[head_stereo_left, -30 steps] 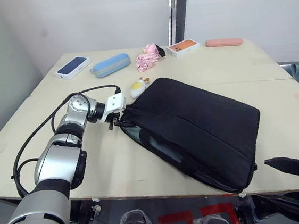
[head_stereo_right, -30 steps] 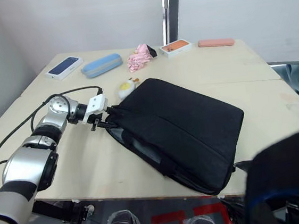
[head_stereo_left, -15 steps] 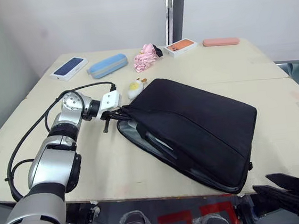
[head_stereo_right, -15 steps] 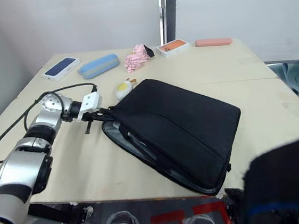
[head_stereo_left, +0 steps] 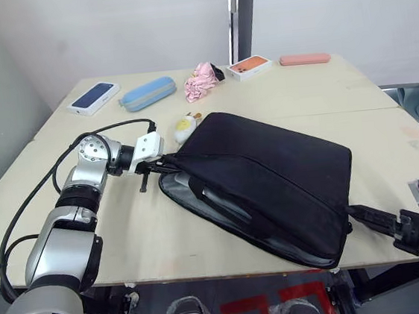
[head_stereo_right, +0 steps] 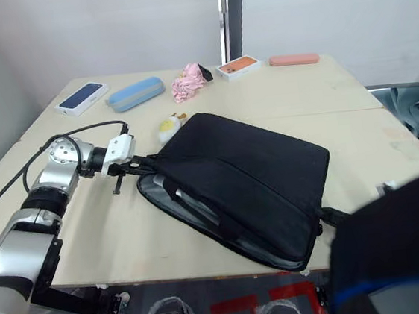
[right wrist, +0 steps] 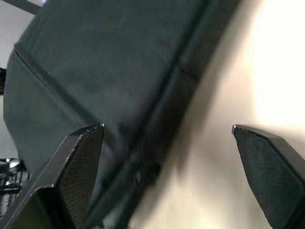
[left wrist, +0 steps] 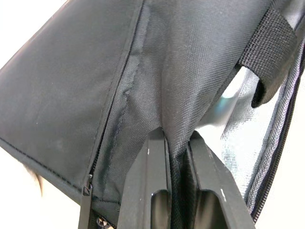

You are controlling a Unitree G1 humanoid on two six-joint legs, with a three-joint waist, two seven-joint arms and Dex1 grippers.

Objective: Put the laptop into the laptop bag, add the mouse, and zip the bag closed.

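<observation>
I will next grab the slanted laptop bag by its short side edge (head_stereo_left: 347,220) (right wrist: 143,162) with my right gripper, to get the bag ready for zipping.
The black laptop bag (head_stereo_left: 278,172) lies slanted across the middle of the table, its near long side unzipped and gaping. My left gripper (left wrist: 176,137) is shut on the top flap's fabric at the bag's left corner (head_stereo_left: 168,160) and holds it raised. A pale grey surface (head_stereo_left: 226,204) shows inside the mouth; I cannot tell whether it is the laptop or the lining. The mouse is out of view. My right gripper (right wrist: 167,127) is open, its fingers spread wide at the bag's near right corner (head_stereo_left: 349,221). The yellow-white plush charm (head_stereo_left: 185,123) lies by the bag's far left edge.
Along the table's far side lie a white box with a dark blue top (head_stereo_left: 95,96), a light-blue oblong case (head_stereo_left: 147,93), a pink cloth (head_stereo_left: 203,80), an orange-topped box (head_stereo_left: 249,66) and a flat pink case (head_stereo_left: 304,59). The bag's near corner reaches the table's front edge (head_stereo_left: 206,266).
My right gripper has come down to the bag's near right corner. The left gripper took hold of the flap, and the bag's mouth gapes wider. The camera shifted slightly.
</observation>
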